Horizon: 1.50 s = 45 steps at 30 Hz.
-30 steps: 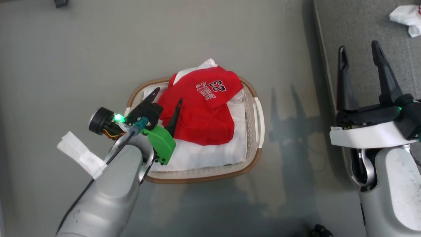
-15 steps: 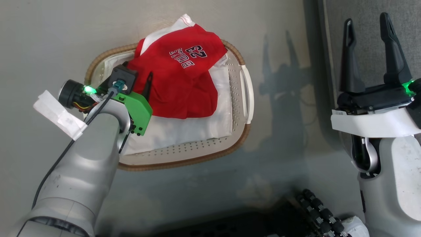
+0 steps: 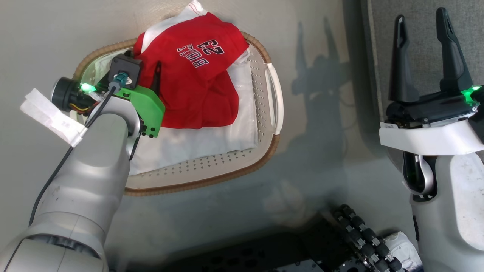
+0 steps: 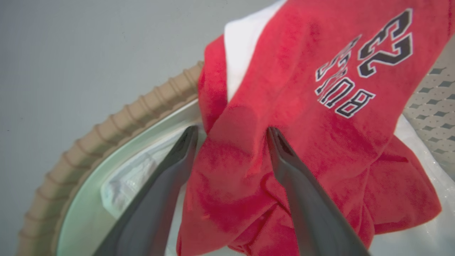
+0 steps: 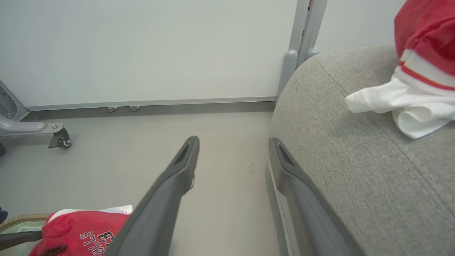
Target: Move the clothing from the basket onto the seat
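The red garment is slack except for that raised fold [image 4: 232, 145] beside the brown rim, so my left gripper needs to grip the garment there next.
The red "BULLS 23" clothing [image 3: 193, 75] lies crumpled in the basket [image 3: 211, 181] on its white liner [image 3: 211, 139]. My left gripper [image 3: 145, 64] points down into the basket at the garment's left edge. In the left wrist view the left gripper [image 4: 231, 131] is open, its fingers straddling a raised fold of the red cloth [image 4: 302, 117] beside the brown rim [image 4: 117, 131]. My right gripper [image 3: 421, 17] is open and empty at the edge of the grey seat [image 3: 472, 34]. A red garment with white sleeves [image 5: 419, 85] lies on the seat [image 5: 337, 160].
The basket stands on a grey floor left of the seat. My black base with roller wheels [image 3: 359, 238] and a white cloth [image 3: 404, 245] show at the bottom. A white wall, a grey post [image 5: 302, 42] and a castor leg [image 5: 57, 137] stand beyond.
The head camera has tilted, so the basket shows higher and further left. My left gripper has dipped lower onto the red garment, still open. The right gripper has also moved lower.
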Motion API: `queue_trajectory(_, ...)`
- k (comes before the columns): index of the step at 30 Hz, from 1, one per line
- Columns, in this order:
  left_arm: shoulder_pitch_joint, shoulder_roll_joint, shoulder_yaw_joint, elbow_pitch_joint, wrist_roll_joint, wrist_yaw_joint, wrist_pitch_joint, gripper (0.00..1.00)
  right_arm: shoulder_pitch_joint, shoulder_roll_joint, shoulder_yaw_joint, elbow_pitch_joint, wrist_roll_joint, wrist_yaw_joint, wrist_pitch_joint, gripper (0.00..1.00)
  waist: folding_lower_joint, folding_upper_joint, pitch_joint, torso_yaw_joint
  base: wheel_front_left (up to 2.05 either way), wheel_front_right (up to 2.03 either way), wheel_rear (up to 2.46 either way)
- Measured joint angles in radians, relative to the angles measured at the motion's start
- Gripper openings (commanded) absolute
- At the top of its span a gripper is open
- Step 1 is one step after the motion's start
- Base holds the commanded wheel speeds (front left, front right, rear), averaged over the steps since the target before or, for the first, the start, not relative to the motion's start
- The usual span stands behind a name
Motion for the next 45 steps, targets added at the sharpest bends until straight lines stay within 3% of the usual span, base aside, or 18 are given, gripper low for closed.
queue_trajectory(7, -0.013, 0.004, -0.003, 0.024, -0.007, 0.003, -0.005, 0.98, -0.003, 0.000, 0.015, -0.001, 0.008, 0.000, 0.000, 1.00, 0.0000, 0.0000, 0.017, -0.006, 0.00, 0.00, 0.00)
queue_trajectory(8, -0.014, 0.003, -0.005, 0.026, -0.008, 0.003, -0.005, 0.87, -0.003, 0.000, 0.016, 0.000, 0.008, 0.000, 0.000, 1.00, 0.0000, 0.0000, 0.019, -0.007, 0.00, 0.00, 0.00)
queue_trajectory(9, -0.014, 0.002, -0.008, 0.028, -0.009, 0.002, -0.005, 0.49, -0.003, 0.000, 0.017, 0.001, 0.009, 0.000, 0.000, 1.00, 0.0000, 0.0000, 0.020, -0.009, 0.00, 0.00, 0.00)
queue_trajectory(10, -0.014, 0.001, -0.012, 0.029, -0.009, -0.001, -0.005, 0.36, -0.004, 0.000, 0.017, 0.002, 0.011, 0.000, 0.000, 1.00, 0.0000, 0.0000, 0.021, -0.010, 0.00, 0.00, 0.00)
queue_trajectory(12, -0.014, -0.002, -0.020, 0.030, -0.009, -0.007, -0.006, 0.00, -0.006, 0.000, 0.017, 0.005, 0.014, 0.000, 0.000, 1.00, 0.0000, 0.0000, 0.019, -0.011, 0.00, 0.00, 0.00)
queue_trajectory(18, 0.003, -0.017, -0.044, -0.017, -0.008, -0.026, -0.010, 0.00, -0.007, 0.000, 0.009, 0.024, 0.016, 0.000, 0.000, 1.00, -0.0001, 0.0000, -0.003, -0.005, 0.00, 0.00, 0.00)
queue_trajectory(22, 0.057, -0.015, -0.064, -0.122, 0.001, -0.040, -0.011, 0.00, -0.007, 0.000, 0.008, 0.044, 0.016, 0.000, 0.000, 1.00, -0.0001, 0.0000, -0.035, 0.004, 0.00, 0.00, 0.00)
queue_trajectory(39, 0.263, 0.127, -0.169, -0.503, 0.042, -0.062, -0.012, 0.00, 0.090, 0.000, 0.013, 0.158, -0.050, 0.000, 0.000, 1.00, -0.0001, 0.0000, -0.307, 0.045, 0.00, 0.00, 0.00)
queue_trajectory(45, 0.281, 0.180, -0.264, -0.599, 0.007, -0.064, 0.004, 0.00, 0.150, 0.001, 0.055, 0.197, -0.055, 0.000, 0.000, 1.00, -0.0001, 0.0000, -0.441, 0.057, 0.00, 0.00, 0.00)
